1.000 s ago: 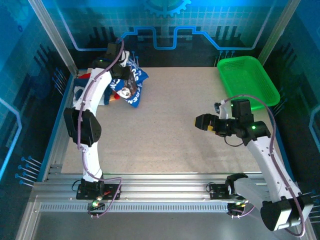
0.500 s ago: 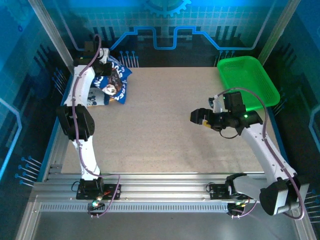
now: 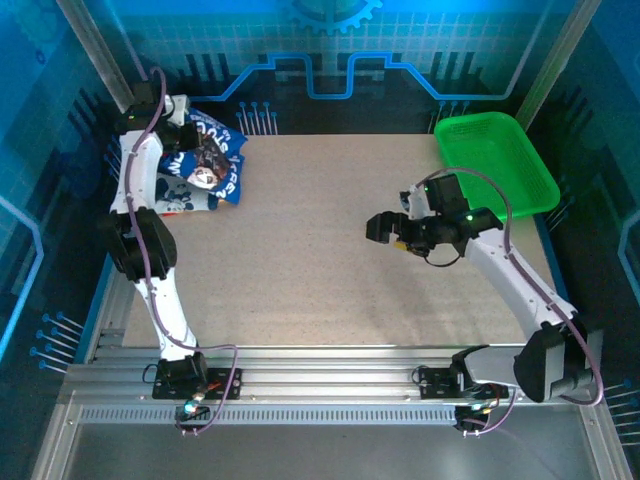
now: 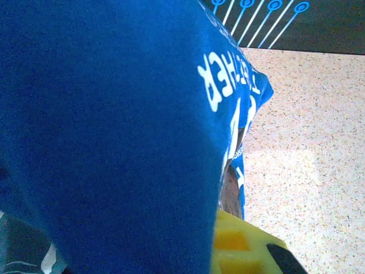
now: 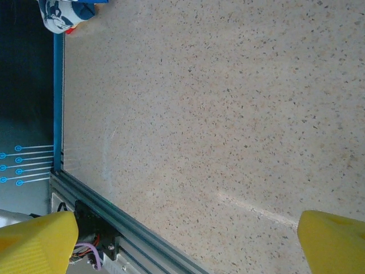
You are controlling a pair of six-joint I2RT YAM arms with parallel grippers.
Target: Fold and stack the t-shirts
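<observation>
The blue t-shirt [image 3: 218,160] slants up from the cartoon-mouse t-shirt [image 3: 180,197] to my fingers. I should lower the blue t-shirt before my left gripper lets go of it.
The royal blue t-shirt [image 3: 218,160] with white lettering hangs bunched at the table's far-left corner, and my left gripper [image 3: 188,122] is shut on its upper edge. In the left wrist view the blue cloth [image 4: 108,131] covers most of the frame, with one yellow finger [image 4: 242,246] showing below it. A navy and white cartoon-mouse t-shirt [image 3: 180,197] lies folded under the blue one, and it also appears at the top left [image 5: 57,14] of the right wrist view. My right gripper [image 3: 385,228] hovers open over the right middle of the table, nothing between its fingers [image 5: 37,242].
A green mesh basket [image 3: 497,160] stands at the far right corner. The speckled tabletop [image 3: 300,260] stretches between the two arms. An aluminium rail [image 5: 120,225] runs along the near edge, and the enclosure's post [image 3: 95,55] stands just behind the left gripper.
My left arm has swung left and back toward the far corner, carrying the blue t-shirt with it. My right arm has shifted left and slightly away, still open.
</observation>
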